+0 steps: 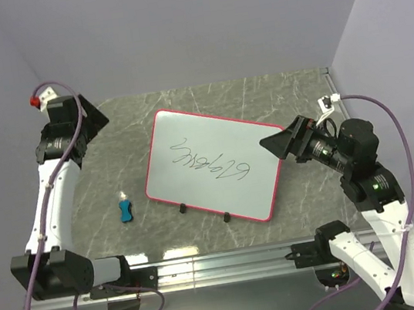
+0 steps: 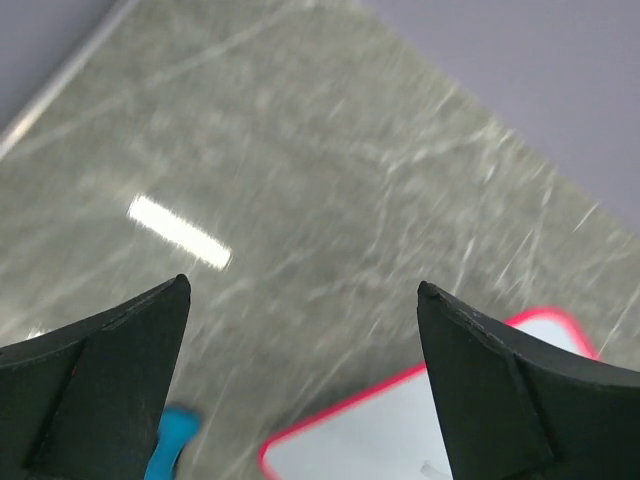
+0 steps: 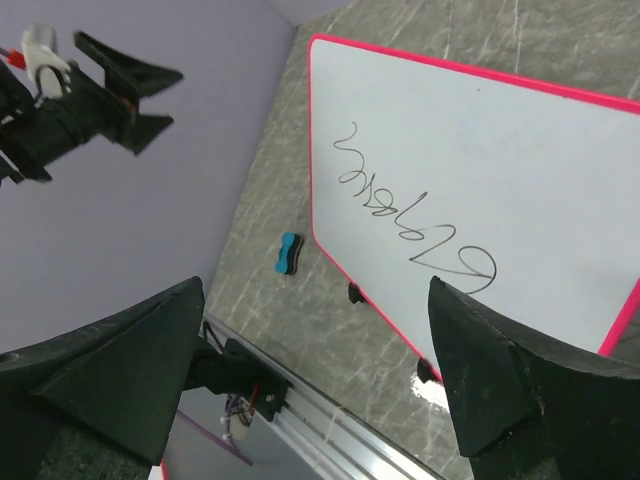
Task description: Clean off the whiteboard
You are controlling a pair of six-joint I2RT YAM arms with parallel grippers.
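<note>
The eraser should be picked up from above by the left gripper across its narrow blue middle (image 1: pixel 126 211), so that its black bottom stays free to erase the whiteboard (image 1: pixel 212 166).
The whiteboard (image 1: pixel 212 166) lies flat mid-table, white with a red-pink rim, two black feet on its near edge and dark scribbles (image 1: pixel 210 162) across it. It shows in the right wrist view (image 3: pixel 480 190), and its corner shows in the left wrist view (image 2: pixel 420 430). A small blue-black eraser (image 1: pixel 126 210) lies on the table left of the board; it also shows in the right wrist view (image 3: pixel 288 254) and the left wrist view (image 2: pixel 170 445). My left gripper (image 1: pixel 94 116) is open and empty, held high at the back left. My right gripper (image 1: pixel 277 143) is open and empty above the board's right edge.
The grey marbled table (image 1: pixel 114 161) is bounded by purple walls at the back and sides. A metal rail (image 1: pixel 223 262) runs along the near edge with both arm bases on it. A purple cable (image 1: pixel 389 120) loops off the right arm.
</note>
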